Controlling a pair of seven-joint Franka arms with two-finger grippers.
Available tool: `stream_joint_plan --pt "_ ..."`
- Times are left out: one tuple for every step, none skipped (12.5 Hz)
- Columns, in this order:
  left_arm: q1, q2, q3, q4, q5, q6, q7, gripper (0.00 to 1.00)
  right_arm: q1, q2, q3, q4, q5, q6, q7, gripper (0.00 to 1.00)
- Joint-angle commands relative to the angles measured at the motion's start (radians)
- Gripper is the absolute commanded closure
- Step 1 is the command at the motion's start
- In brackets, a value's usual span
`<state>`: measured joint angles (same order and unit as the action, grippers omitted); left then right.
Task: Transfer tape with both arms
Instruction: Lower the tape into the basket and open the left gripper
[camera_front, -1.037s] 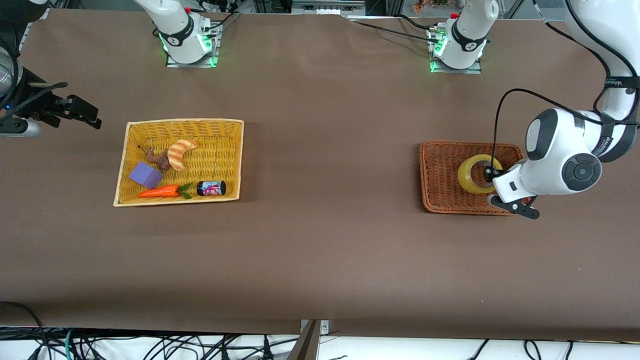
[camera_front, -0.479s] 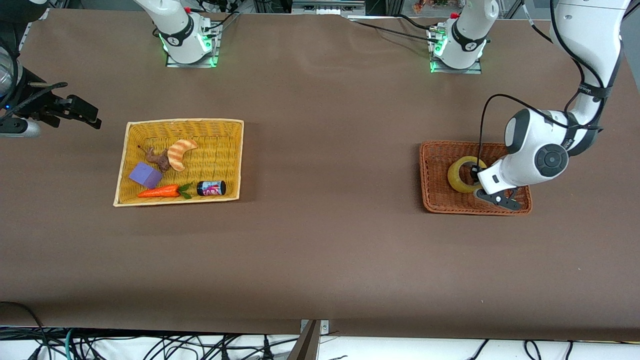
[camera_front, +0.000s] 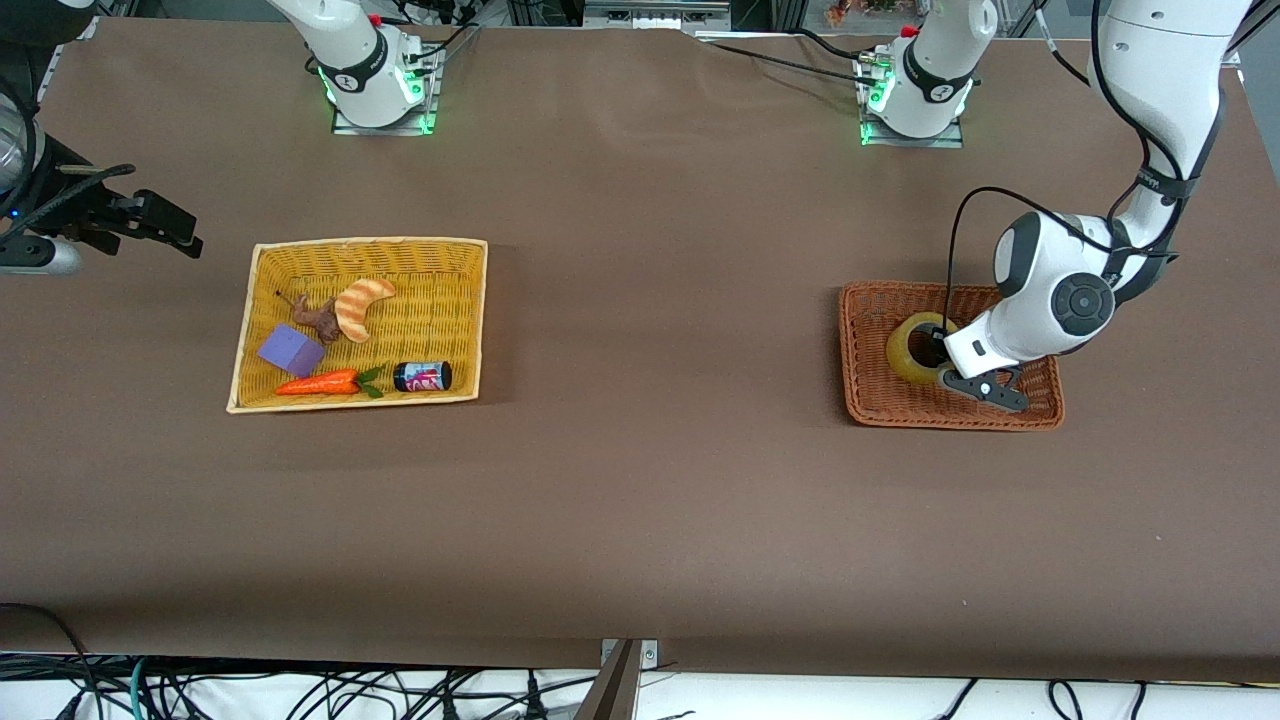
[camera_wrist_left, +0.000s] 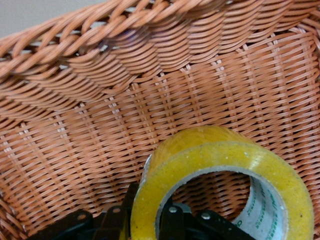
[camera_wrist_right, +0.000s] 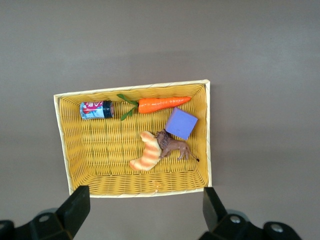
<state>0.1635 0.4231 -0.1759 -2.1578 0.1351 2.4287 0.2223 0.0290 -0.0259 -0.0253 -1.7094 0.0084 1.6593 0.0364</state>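
Observation:
The tape's lower edge (camera_front: 914, 379) is standing on the bottom of the basket, so my left gripper should open now and let the tape go.
The tape (camera_front: 908, 346), a yellowish ring, lies flat in the orange-brown basket (camera_front: 868, 400) at the left arm's end of the table. My left gripper (camera_front: 945, 372) is down in that basket and shut on the tape's wall. In the left wrist view one finger (camera_wrist_left: 127, 200) is outside the tape (camera_wrist_left: 220, 155) and the other is inside the ring, with my left gripper (camera_wrist_left: 147, 212) closed across the wall. My right gripper (camera_front: 165, 228) waits open and empty in the air at the right arm's end of the table, also seen in the right wrist view (camera_wrist_right: 144, 210).
A yellow basket (camera_front: 462, 300) toward the right arm's end holds a striped croissant toy (camera_front: 360, 305), a purple block (camera_front: 290, 350), a carrot (camera_front: 318, 382), a small can (camera_front: 422, 376) and a brown animal figure (camera_front: 318, 318). The right wrist view shows this basket (camera_wrist_right: 65, 145) below the gripper.
My left gripper has moved down into the orange-brown basket with the tape in it. The tape has moved left with the gripper. The right arm has not moved.

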Motion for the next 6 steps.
stream_joint_plan --pt "-0.012 0.029 0.023 -0.001 -0.015 0.05 -0.004 1.0 -0.015 0.006 0.01 0.025 0.018 -0.023 -0.001 0.0" --pt "-0.012 0.028 0.021 0.003 -0.014 0.044 -0.004 0.94 -0.015 0.008 0.01 0.025 0.018 -0.023 -0.001 0.0" --pt "-0.012 0.019 0.019 0.006 -0.015 0.035 -0.006 0.41 -0.015 0.008 0.01 0.025 0.018 -0.023 -0.001 0.0" --pt "-0.012 0.005 0.016 0.016 -0.019 0.02 -0.012 0.17 -0.015 0.006 0.01 0.025 0.018 -0.023 -0.001 0.0" --pt "-0.012 -0.004 0.013 0.047 -0.029 -0.056 -0.012 0.06 -0.015 0.006 0.01 0.025 0.018 -0.023 -0.001 0.0" --pt "-0.016 -0.013 0.01 0.091 -0.032 -0.147 -0.011 0.0 -0.015 0.006 0.01 0.024 0.018 -0.024 -0.001 0.0"
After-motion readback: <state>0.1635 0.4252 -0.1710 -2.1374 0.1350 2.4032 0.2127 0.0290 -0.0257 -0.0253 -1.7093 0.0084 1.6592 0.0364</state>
